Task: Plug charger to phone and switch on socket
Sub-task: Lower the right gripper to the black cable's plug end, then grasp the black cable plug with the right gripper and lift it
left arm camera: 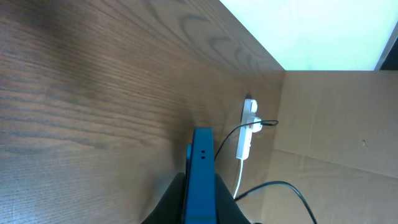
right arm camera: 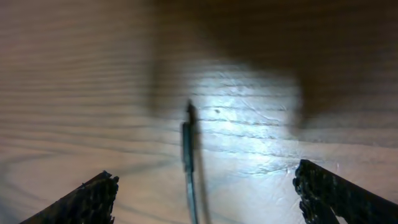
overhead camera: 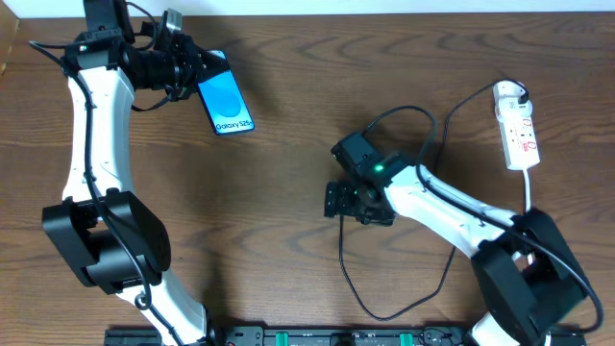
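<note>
The right gripper isn't ready to close yet: the charger's plug tip lies flat on the wood beyond the right gripper's fingers, so the right gripper needs to come down first, then close on the plug tip.
My left gripper point(overhead camera: 195, 72) is at the table's far left, shut on the phone point(overhead camera: 229, 102), whose lit blue-and-white screen faces up. In the left wrist view the phone's blue edge point(left arm camera: 202, 149) stands clamped between my left gripper's point(left arm camera: 200, 182) dark fingers. The white socket point(overhead camera: 517, 125) lies at the far right, also visible as the socket point(left arm camera: 247, 127) in the left wrist view. The charger's thin black cable point(overhead camera: 402, 109) runs from it toward the table's middle. My right gripper point(overhead camera: 352, 203) hangs open over the charger's plug tip point(right arm camera: 189, 138), which lies on the wood between the fingers point(right arm camera: 93, 199).
A second loop of black cable point(overhead camera: 384, 315) curves along the table's near edge under the right arm. Beyond the table's right edge stands a brown cardboard surface point(left arm camera: 336, 137). Bare wood lies between the phone and the right gripper.
</note>
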Robot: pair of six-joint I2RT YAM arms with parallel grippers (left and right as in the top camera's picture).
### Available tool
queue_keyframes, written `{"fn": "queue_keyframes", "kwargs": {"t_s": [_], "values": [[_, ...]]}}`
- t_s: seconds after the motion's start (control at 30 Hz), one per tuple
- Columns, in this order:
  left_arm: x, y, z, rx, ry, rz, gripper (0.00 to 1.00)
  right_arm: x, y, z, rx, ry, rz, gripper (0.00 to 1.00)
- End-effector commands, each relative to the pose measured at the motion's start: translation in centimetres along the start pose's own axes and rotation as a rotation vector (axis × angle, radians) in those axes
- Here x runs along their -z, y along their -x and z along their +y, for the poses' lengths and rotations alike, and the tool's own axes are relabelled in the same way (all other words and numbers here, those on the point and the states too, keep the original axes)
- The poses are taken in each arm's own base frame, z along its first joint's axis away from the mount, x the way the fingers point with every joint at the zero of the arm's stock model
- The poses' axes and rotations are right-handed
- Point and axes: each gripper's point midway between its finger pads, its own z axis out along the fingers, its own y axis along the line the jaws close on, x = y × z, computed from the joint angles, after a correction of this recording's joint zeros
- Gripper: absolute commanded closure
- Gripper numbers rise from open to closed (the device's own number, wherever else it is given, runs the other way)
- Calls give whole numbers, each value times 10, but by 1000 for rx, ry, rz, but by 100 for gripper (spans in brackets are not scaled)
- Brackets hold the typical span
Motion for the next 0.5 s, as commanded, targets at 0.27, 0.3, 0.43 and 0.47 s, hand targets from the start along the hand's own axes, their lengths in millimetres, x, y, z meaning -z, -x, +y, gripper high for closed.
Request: {"fn": "queue_keyframes", "kwargs": {"t_s": [0.27,0.3,0.43,0.47], "values": [[3,2,-4,-18,-19,0,93,-15,-16,4,46,-36,41,20],[3,2,-4,-18,-19,0,92,-16,-16,3,46,-39,40,22],[3,2,-4,-18,-19,0,93,-18,-14,-1,45,-65,26,34],[3,2,-4,-18,-19,0,93,-19,-14,-1,48,-70,22,34]]}}
